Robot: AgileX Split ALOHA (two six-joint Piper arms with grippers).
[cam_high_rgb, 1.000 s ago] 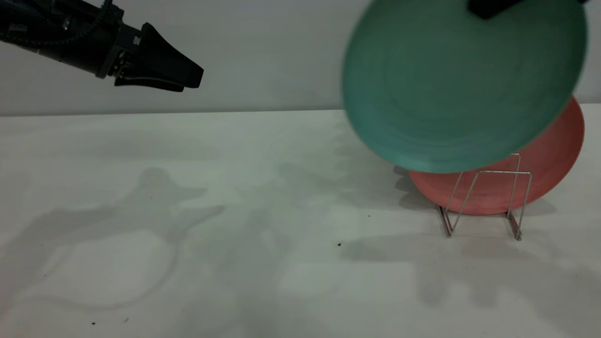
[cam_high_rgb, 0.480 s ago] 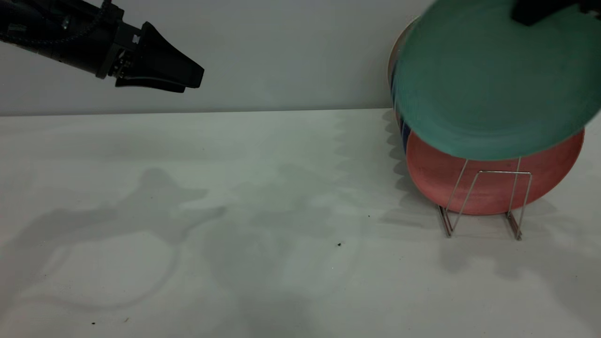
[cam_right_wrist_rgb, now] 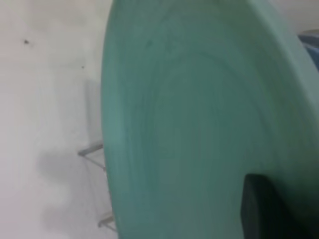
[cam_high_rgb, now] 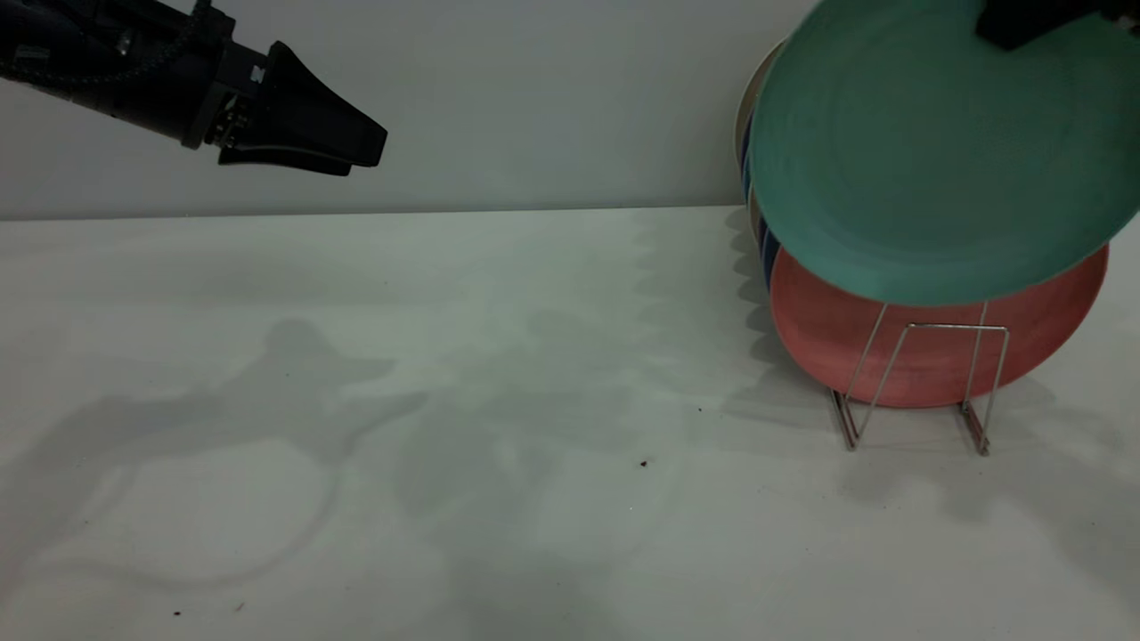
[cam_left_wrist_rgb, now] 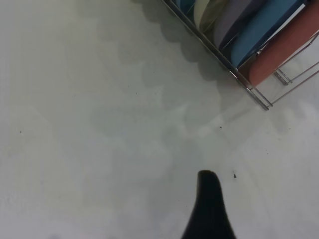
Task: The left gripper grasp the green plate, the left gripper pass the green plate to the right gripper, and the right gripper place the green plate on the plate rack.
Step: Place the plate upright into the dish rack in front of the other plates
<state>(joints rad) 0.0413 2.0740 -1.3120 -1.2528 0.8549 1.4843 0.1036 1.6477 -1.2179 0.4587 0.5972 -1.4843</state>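
Observation:
The green plate's lower rim [cam_high_rgb: 908,297] is above the front loops of the plate rack [cam_high_rgb: 957,327], so the robot's right gripper needs to lower the plate before it lets go.
My right gripper [cam_high_rgb: 1024,20], at the top right edge of the exterior view, is shut on the upper rim of the green plate [cam_high_rgb: 935,151]. The plate hangs tilted, with its lower rim just above the front loops of the plate rack [cam_high_rgb: 957,327] and in front of the pink plate [cam_high_rgb: 819,329] standing in it. In the right wrist view the green plate [cam_right_wrist_rgb: 189,124] fills the frame, with one finger [cam_right_wrist_rgb: 264,204] on its face and rack wire [cam_right_wrist_rgb: 92,148] below. My left gripper [cam_high_rgb: 365,156] is open and empty, high at the far left.
Behind the pink plate, cream and blue plates [cam_high_rgb: 757,160] stand in the rack. The left wrist view shows the rack [cam_left_wrist_rgb: 249,87] with the pink plate [cam_left_wrist_rgb: 284,55], a blue plate [cam_left_wrist_rgb: 259,35] and more, beyond one left finger [cam_left_wrist_rgb: 209,204]. White table [cam_high_rgb: 445,356], grey wall behind.
The green plate has moved right with my right gripper, staying over the rack, then almost stopped. The left arm has not moved.

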